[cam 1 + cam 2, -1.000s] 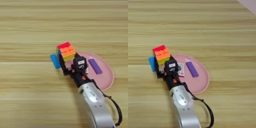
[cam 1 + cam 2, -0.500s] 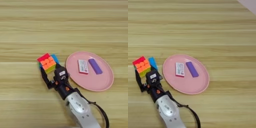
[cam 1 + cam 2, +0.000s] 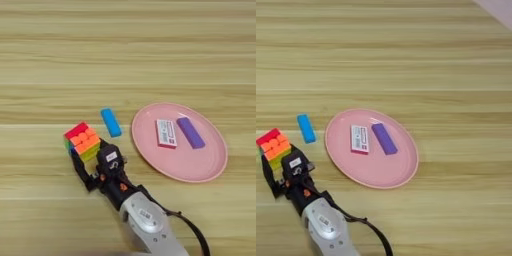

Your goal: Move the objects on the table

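Observation:
My right gripper is ready to open and should let go: the lower edge of the puzzle cube [image 3: 82, 140] is on the tabletop, so the puzzle cube would stand.
The multicoloured puzzle cube [image 3: 82, 140] sits left of centre on the table [image 3: 125, 50], with my right gripper [image 3: 90, 152] shut on it from the near side, one black finger on each flank. The silver forearm rises from the bottom edge. A small bright-blue block [image 3: 111, 122] lies flat just right of the cube, apart from it. The round pink plate [image 3: 210, 167] lies further right. In the right eye view the cube [image 3: 274, 144] and gripper [image 3: 280, 160] sit near the left edge.
On the pink plate lie a white card with red print [image 3: 166, 133] and a purple block [image 3: 190, 132], side by side. A black cable trails from the forearm toward the bottom right.
My gripper has carried the cube from beside the plate's left rim leftward and nearer, past the blue block. The blue block, plate and its contents stayed put.

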Available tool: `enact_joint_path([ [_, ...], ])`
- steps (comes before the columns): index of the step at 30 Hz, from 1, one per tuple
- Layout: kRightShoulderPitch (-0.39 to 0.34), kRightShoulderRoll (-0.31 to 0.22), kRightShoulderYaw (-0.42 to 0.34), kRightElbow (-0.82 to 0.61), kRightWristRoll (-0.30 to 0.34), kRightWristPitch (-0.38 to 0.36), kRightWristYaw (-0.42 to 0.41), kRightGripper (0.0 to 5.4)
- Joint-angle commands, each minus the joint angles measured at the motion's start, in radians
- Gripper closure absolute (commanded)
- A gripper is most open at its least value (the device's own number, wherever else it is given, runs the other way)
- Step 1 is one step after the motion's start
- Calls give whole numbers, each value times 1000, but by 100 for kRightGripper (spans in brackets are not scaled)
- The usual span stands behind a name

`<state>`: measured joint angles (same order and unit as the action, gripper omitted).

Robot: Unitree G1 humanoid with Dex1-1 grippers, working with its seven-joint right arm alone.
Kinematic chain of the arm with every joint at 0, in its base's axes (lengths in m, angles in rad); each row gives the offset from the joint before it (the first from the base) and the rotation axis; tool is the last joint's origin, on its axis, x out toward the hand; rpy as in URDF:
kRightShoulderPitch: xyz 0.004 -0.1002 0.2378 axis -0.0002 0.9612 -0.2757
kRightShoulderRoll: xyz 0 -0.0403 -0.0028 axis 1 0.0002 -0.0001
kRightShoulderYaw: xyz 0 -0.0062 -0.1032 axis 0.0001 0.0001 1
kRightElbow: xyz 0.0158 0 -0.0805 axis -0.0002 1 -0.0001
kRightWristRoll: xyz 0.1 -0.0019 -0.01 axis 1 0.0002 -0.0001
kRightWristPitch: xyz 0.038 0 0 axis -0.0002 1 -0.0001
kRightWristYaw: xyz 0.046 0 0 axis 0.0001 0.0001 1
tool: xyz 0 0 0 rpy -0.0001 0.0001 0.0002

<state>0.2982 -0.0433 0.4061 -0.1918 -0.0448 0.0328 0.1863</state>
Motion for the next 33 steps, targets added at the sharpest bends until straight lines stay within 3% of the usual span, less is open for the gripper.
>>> enact_joint_path([
  [1,-40,28,0,-7,21,-19,6,204],
  [7,-54,34,0,22,14,-30,0,205],
  [8,-54,33,-1,23,11,-32,-2,168],
  [21,-42,19,-1,-30,-29,-73,-21,5],
  [29,-23,10,-21,-146,-22,-54,-21,5],
  [33,-35,-3,-88,-197,-2,-32,-25,5],
])
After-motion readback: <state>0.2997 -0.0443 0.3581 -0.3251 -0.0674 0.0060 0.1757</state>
